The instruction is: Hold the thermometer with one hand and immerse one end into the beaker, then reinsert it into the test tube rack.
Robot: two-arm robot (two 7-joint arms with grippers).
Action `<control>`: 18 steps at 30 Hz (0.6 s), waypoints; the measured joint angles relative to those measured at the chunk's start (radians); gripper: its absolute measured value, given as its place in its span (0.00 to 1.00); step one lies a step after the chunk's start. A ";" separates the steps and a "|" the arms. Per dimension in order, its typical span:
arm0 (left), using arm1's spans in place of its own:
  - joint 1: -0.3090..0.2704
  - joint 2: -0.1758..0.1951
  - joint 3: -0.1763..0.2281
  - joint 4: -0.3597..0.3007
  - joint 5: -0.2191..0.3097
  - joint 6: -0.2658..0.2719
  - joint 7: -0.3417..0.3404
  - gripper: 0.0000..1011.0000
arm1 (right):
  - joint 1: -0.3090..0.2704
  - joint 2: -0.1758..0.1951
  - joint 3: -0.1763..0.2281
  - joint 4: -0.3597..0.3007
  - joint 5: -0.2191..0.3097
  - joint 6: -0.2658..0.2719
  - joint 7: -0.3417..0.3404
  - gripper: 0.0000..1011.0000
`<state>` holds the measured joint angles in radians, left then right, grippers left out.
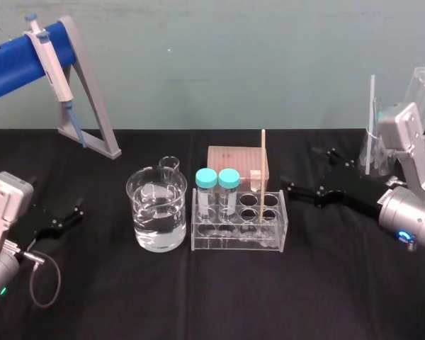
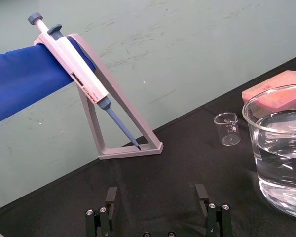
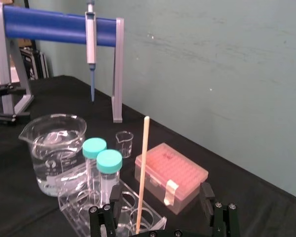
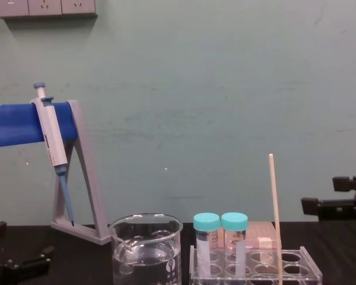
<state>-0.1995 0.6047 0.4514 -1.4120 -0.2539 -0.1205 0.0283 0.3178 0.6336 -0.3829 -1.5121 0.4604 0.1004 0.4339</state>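
Note:
My right gripper will next pick up the wooden stick by its upper part (image 4: pixel 272 178). That leaves its lower end free to dip into the beaker (image 4: pixel 145 249).
The wooden stick, a thin cream rod, stands upright in a right-hand hole of the clear test tube rack (image 1: pixel 235 242) (image 3: pixel 75 200) (image 4: pixel 308 268). Left of the rack sits the beaker (image 1: pixel 156 209) (image 2: pixel 280 153) (image 3: pixel 53 150) (image 4: pixel 145 249), holding clear liquid. My right gripper (image 1: pixel 302 171) (image 3: pixel 161 193) (image 4: pixel 324 195) hovers open to the right of the rack, pointing at the wooden stick and apart from it, holding nothing. At the table's left my left gripper (image 1: pixel 62 214) (image 2: pixel 156 193) rests open and holds nothing.
Two teal-capped tubes (image 1: pixel 217 185) stand in the rack's left holes. Behind the rack lies a pink tip box (image 1: pixel 234 161), with a small glass beaker (image 1: pixel 169 164) beside it. A grey stand (image 1: pixel 92 106) with a hanging pipette (image 1: pixel 53 67) is at the back left. Glassware (image 1: pixel 382 142) stands at the back right.

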 joint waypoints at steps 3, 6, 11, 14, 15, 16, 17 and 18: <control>0.000 0.000 0.000 0.000 0.000 0.000 0.000 0.99 | 0.027 -0.031 0.005 0.042 0.010 0.001 0.021 0.99; 0.000 0.000 0.000 0.000 0.000 0.000 0.000 0.99 | 0.044 -0.054 0.008 0.072 0.022 0.008 0.036 0.99; 0.000 0.000 0.000 0.000 0.000 0.000 0.000 0.99 | 0.070 -0.091 0.010 0.116 0.046 0.021 0.059 0.99; 0.000 0.000 0.000 0.000 0.000 0.000 0.000 0.99 | 0.084 -0.109 0.009 0.138 0.057 0.026 0.069 0.99; 0.000 0.000 0.000 0.000 0.000 0.000 0.000 0.99 | 0.090 -0.117 0.008 0.147 0.059 0.026 0.071 0.99; 0.000 0.000 0.000 0.000 0.000 0.000 0.000 0.99 | 0.093 -0.121 0.006 0.151 0.059 0.026 0.072 0.99; 0.000 0.000 0.000 0.000 0.000 0.000 0.000 0.99 | 0.096 -0.124 0.005 0.156 0.060 0.026 0.072 0.99; 0.000 0.000 0.000 0.000 0.000 0.000 0.000 0.99 | 0.102 -0.132 0.002 0.166 0.060 0.025 0.073 0.99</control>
<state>-0.1995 0.6047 0.4514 -1.4119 -0.2539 -0.1205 0.0283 0.4195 0.5015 -0.3812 -1.3458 0.5207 0.1255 0.5065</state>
